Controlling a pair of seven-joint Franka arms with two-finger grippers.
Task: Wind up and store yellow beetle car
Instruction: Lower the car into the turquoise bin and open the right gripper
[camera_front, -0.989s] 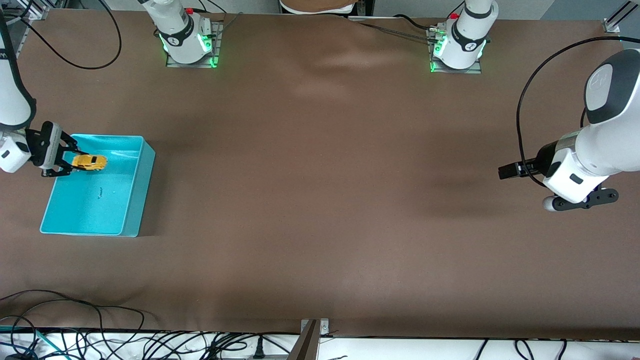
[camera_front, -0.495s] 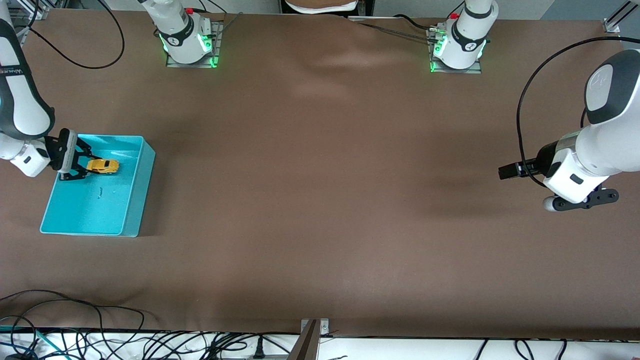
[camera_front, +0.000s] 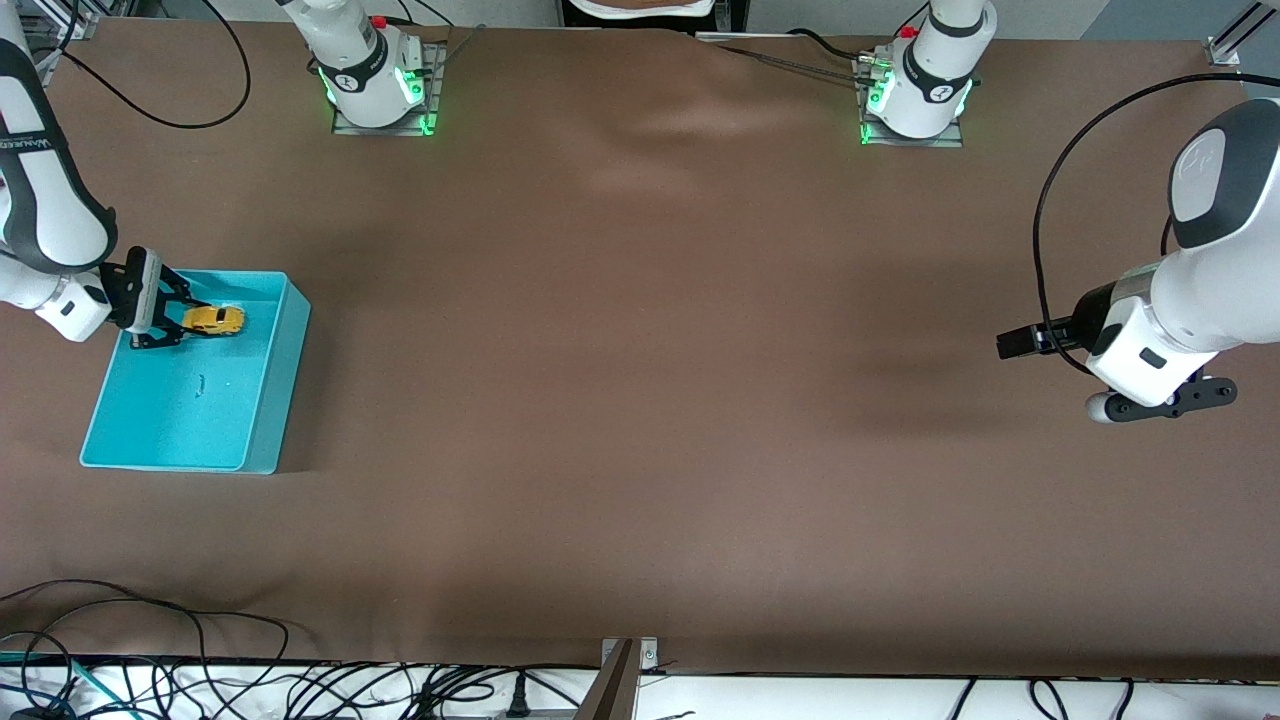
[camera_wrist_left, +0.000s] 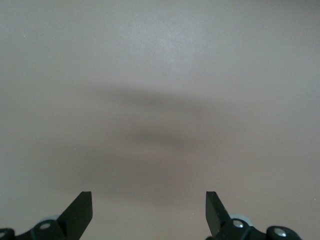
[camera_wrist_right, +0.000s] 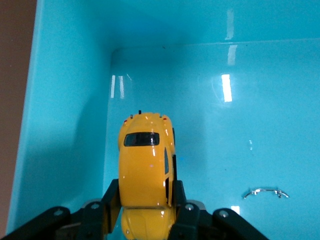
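The yellow beetle car sits low inside the turquoise bin, over the bin's bottom, and would rest there, so it is now time for my right gripper to release it.
The yellow beetle car (camera_front: 214, 319) is held by my right gripper (camera_front: 178, 321), which is shut on it inside the turquoise bin (camera_front: 262, 400), over the part of the bin toward the robots' bases. In the right wrist view the car (camera_wrist_right: 146, 165) sits between the two black fingers (camera_wrist_right: 111, 197), its dark rear window facing away from the wrist, over the bin's floor (camera_wrist_right: 260, 125). My left gripper (camera_front: 1165, 400) waits open and empty above bare table at the left arm's end; its wrist view shows only its two fingertips (camera_wrist_left: 80, 212) over brown table.
A small silvery piece (camera_wrist_right: 263, 192) lies on the bin's floor beside the car; it also shows in the front view (camera_front: 201, 383). Cables run along the table edge nearest the front camera. The brown table (camera_front: 640, 400) is bare between the arms.
My right gripper has carried the car farther into the bin, toward the bin's middle and lower. The left arm has not moved.
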